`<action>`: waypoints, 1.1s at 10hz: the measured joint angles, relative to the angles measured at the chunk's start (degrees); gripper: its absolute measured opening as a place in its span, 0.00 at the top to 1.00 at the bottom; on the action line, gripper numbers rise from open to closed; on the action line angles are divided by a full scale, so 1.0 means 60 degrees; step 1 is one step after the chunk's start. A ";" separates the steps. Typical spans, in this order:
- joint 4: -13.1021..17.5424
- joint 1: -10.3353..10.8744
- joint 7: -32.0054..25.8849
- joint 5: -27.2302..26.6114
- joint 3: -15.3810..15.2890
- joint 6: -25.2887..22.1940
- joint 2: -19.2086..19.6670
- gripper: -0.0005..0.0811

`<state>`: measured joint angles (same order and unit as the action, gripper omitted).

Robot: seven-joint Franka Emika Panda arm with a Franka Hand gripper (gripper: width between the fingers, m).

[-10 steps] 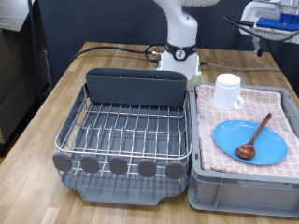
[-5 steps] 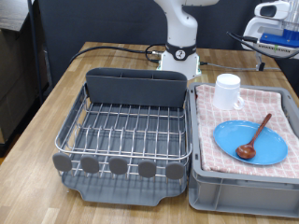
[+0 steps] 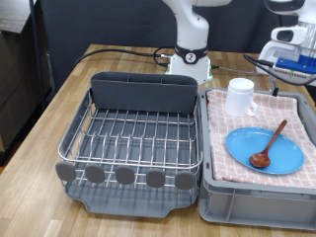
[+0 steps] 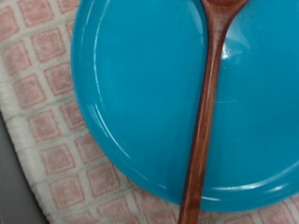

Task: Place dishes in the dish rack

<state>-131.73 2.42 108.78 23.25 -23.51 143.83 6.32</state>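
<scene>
The wooden spoon lies long and thin across the plate, so my gripper should grab it next by the handle near its middle (image 3: pixel 275 137) (image 4: pixel 204 114).
The blue plate (image 3: pixel 265 149) lies on the pink checkered cloth in the grey crate, with the wooden spoon (image 3: pixel 268 144) resting across it. The white mug (image 3: pixel 240 97) stands upright on the cloth behind the plate. The dish rack (image 3: pixel 133 138) sits to the exterior view's left of the crate and holds no dishes. The white and blue end of the arm, with my gripper (image 3: pixel 296 65), hangs at the exterior view's right edge, above the crate, partly cut off. The wrist view looks straight onto the plate (image 4: pixel 131 103) and the spoon's handle (image 4: pixel 204 121); no fingers show there.
The grey crate (image 3: pixel 259 205) with the pink checkered cloth (image 3: pixel 292 111) stands against the rack's side. The robot base (image 3: pixel 190 54) is behind the rack, with black cables on the wooden table (image 3: pixel 59 109). A dark cabinet stands at the exterior view's left.
The white and blue arm end at the exterior view's upper right has moved down and to the right. The plate, spoon, mug and rack have not moved.
</scene>
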 joint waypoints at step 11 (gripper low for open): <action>0.0009 0.0104 0.2644 0.2466 0.0696 0.1590 0.1865 0.01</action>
<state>-131.67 3.04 124.64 38.04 -19.34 153.37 17.52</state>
